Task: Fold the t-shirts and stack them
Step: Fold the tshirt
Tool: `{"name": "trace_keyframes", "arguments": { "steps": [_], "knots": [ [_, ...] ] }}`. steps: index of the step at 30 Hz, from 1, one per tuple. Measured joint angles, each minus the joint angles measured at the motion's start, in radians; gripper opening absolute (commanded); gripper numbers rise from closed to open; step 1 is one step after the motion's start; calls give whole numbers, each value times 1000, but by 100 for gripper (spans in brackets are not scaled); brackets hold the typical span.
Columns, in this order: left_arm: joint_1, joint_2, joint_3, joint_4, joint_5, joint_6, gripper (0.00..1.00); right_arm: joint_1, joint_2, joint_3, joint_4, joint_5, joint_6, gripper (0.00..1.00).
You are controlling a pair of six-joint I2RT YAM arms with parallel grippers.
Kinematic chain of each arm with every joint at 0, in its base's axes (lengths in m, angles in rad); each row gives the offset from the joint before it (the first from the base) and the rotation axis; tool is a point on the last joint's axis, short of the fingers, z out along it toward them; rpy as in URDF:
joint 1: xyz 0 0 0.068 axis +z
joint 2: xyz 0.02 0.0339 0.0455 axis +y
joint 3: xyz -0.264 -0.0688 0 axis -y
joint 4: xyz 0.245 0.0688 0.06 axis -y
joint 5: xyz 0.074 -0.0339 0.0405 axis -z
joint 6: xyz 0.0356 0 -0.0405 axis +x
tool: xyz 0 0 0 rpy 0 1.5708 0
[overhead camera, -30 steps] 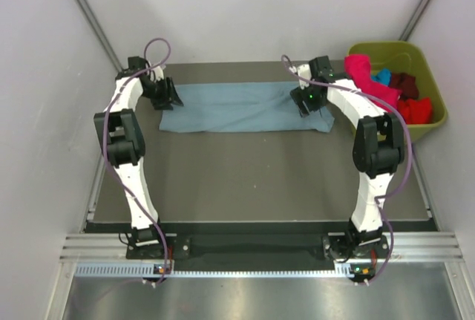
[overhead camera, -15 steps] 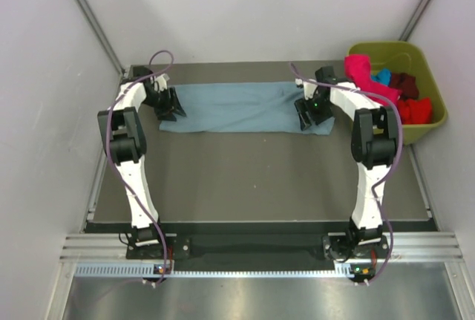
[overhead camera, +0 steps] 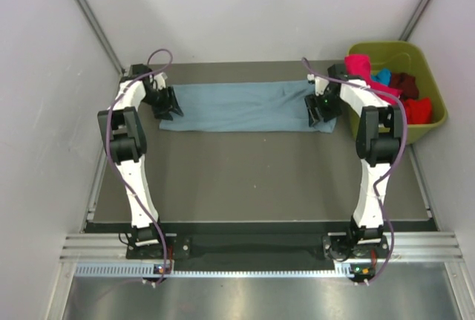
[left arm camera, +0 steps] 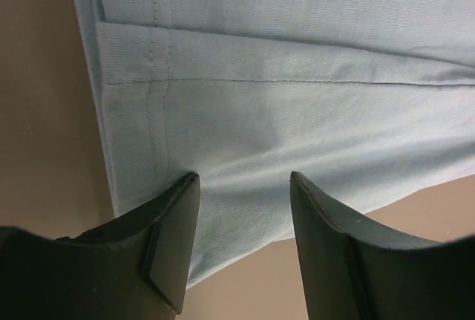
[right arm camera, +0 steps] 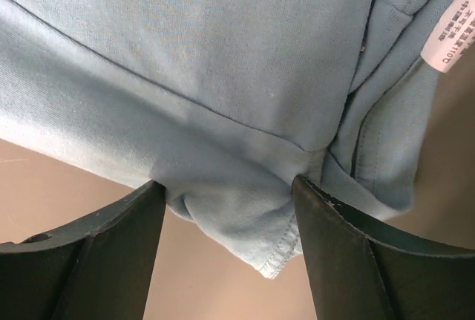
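Observation:
The grey-blue t-shirt's hemmed edge at the folded t-shirt's end (overhead camera: 174,118) (left arm camera: 240,195) should be grabbed next by my left gripper, to turn the t-shirt for folding.
The grey-blue t-shirt (overhead camera: 241,106) lies as a long folded strip across the far part of the table. My left gripper (overhead camera: 169,105) is at its left end. In the left wrist view it (left arm camera: 243,180) is open, with plain cloth between the fingertips and the shirt's hemmed edge (left arm camera: 282,112) to their left. My right gripper (overhead camera: 320,110) is at the shirt's right end. In the right wrist view it (right arm camera: 226,188) is open, straddling a bunched corner of the cloth (right arm camera: 230,209). A white label (right arm camera: 453,34) shows there. Pink (overhead camera: 364,71), turquoise (overhead camera: 382,76), maroon (overhead camera: 404,82) and red (overhead camera: 415,110) shirts lie in the bin.
The olive-green bin (overhead camera: 386,45) stands at the far right, just beyond the right arm. The dark table (overhead camera: 260,171) reaches toward the arm bases. Grey walls close in on the left, right and back.
My right gripper has moved right, toward the shirt's right end. My left gripper has shifted slightly down onto the left end. The shirt lies flatter and more stretched out.

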Motion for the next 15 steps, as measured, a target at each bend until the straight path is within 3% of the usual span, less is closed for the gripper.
{"name": "trace_keyframes", "arguments": {
  "steps": [7, 15],
  "knots": [
    [3, 0, 52, -16, 23, 30, 58, 2, 5, 57, -35, 9, -18, 70],
    [-1, 0, 287, 22, 79, 24, 62, 29, 4, 268, -39, -39, 6, 70]
  ]
}}
